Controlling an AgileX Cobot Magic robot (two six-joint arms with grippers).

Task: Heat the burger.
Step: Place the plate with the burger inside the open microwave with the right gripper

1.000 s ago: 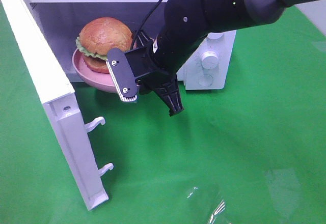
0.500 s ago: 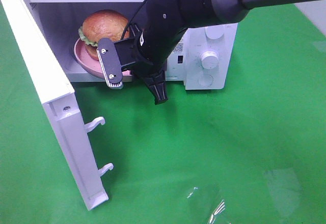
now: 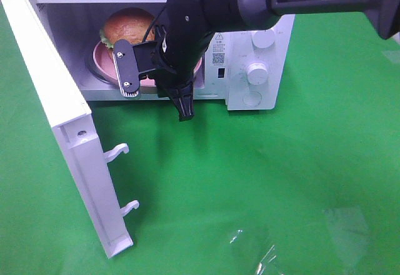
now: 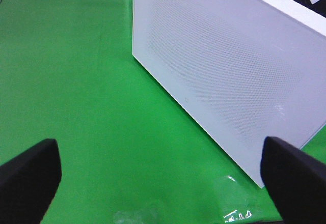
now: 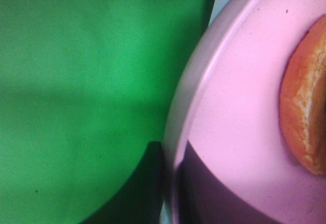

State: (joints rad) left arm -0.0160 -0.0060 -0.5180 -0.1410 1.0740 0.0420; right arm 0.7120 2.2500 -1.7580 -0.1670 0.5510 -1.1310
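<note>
My right gripper should move the pink plate deeper inside before it opens, because the plate's near rim is at the microwave's front edge (image 3: 112, 95).
The burger (image 3: 127, 25) sits on a pink plate (image 3: 98, 60) inside the open microwave (image 3: 257, 56). My right gripper (image 3: 154, 80) reaches in from the right and is shut on the plate's near rim. In the right wrist view the pink plate (image 5: 239, 81) fills the right half of the picture, with the burger's bun (image 5: 305, 112) at its edge and my right gripper (image 5: 173, 186) clamped over the rim. My left gripper (image 4: 163, 178) hangs open over the green cloth outside the microwave door (image 4: 219, 66), nothing between its fingers. It does not show in the exterior high view.
The white microwave door (image 3: 59, 112) stands swung wide open toward the front left, its latch hooks (image 3: 119, 153) sticking out. The control knobs (image 3: 256, 72) are on the microwave's right side. Green cloth covers the table, with a shiny clear patch (image 3: 253, 250) near the front.
My right arm has carried the plate and burger back and to the left, from the microwave's opening deeper into its cavity. The door has not moved.
</note>
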